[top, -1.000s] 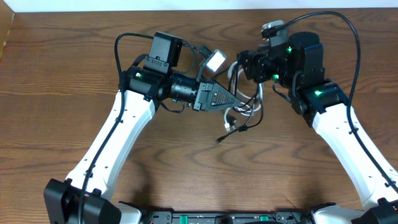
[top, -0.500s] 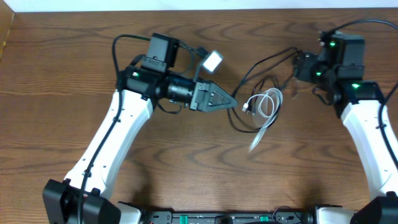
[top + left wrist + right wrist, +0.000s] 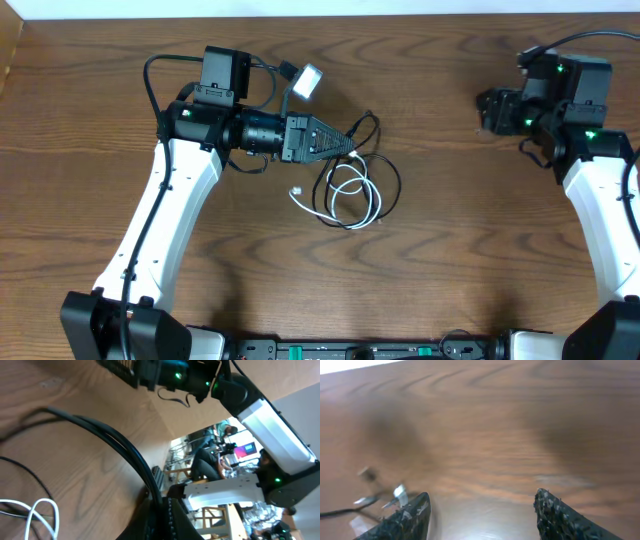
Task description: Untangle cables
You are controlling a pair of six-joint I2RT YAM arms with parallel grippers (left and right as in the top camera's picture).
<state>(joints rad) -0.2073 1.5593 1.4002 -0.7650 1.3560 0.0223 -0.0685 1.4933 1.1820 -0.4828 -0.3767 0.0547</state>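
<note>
My left gripper keeps holding the black cable [image 3: 398, 188]. My right gripper should next grab the white cable by its coiled loops to untangle it.
The cables lie in a loose pile at the table's middle. A white cable [image 3: 310, 206] is coiled in loops with a small plug end at the left. A thin black cable [image 3: 398, 188] loops around it. My left gripper [image 3: 350, 143] is shut on the black cable at the pile's upper left. In the left wrist view the black cable [image 3: 107, 435] runs into the closed jaws [image 3: 161, 512], and the white cable [image 3: 40, 512] shows at the lower left. My right gripper [image 3: 487, 110] is far right of the pile, open and empty [image 3: 482, 515].
Bare brown wooden table [image 3: 470, 250] surrounds the pile. The left arm's white camera block [image 3: 305, 80] sits above the gripper. Small blurred bright bits [image 3: 395, 494] show at the left of the right wrist view; I cannot tell what they are.
The right gripper has let go of the black cable and has moved to the far right. The left gripper moved left, dragging the cables with it into a loose pile.
</note>
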